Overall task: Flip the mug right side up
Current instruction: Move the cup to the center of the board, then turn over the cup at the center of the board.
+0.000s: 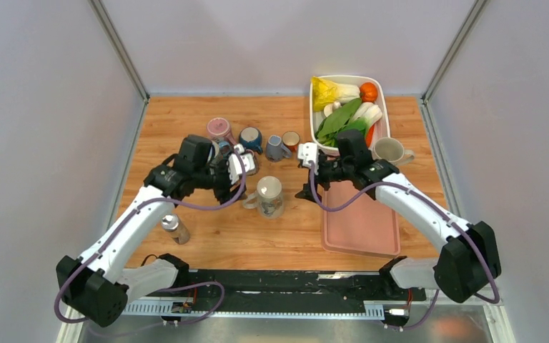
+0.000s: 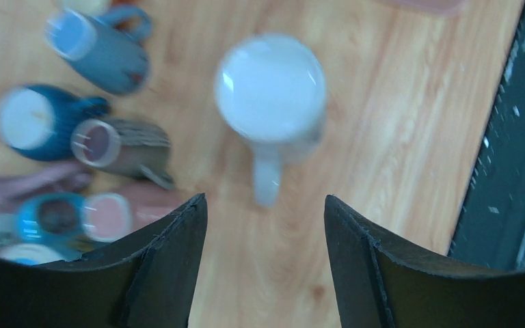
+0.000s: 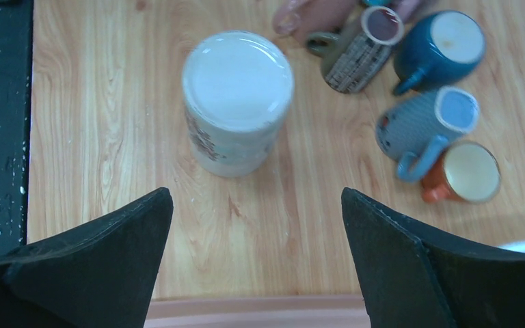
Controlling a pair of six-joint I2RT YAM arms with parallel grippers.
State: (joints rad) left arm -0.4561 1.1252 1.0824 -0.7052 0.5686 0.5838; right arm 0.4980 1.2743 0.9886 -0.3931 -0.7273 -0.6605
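The mug should next be picked up by its handle [image 1: 249, 202] [image 2: 267, 180] with my left gripper. The mug's body then stays free for my right gripper to turn right side up.
The mug [image 1: 269, 196] is white with a printed pattern and stands on the wooden table between both arms, its handle [image 1: 250, 202] pointing left. From above its upper face [image 3: 238, 80] reads as a pale flat disc, and I cannot tell whether this is base or mouth. My left gripper [image 1: 234, 179] is open just left of the handle; in its wrist view the mug [image 2: 271, 92] lies beyond the empty gap of the left gripper [image 2: 266, 205]. My right gripper [image 1: 307, 175] is wide open to the mug's right, and in the right wrist view the right gripper [image 3: 256, 198] holds nothing.
Several other mugs cluster behind: pink [image 1: 221, 128], dark blue [image 1: 250, 137], grey-blue [image 1: 277, 148], orange [image 1: 291, 139]. A white tub of vegetables [image 1: 313, 118] and a beige mug [image 1: 389, 150] are at the back right. A pink tray [image 1: 361, 221] lies right, and a small bottle [image 1: 175, 229] front left.
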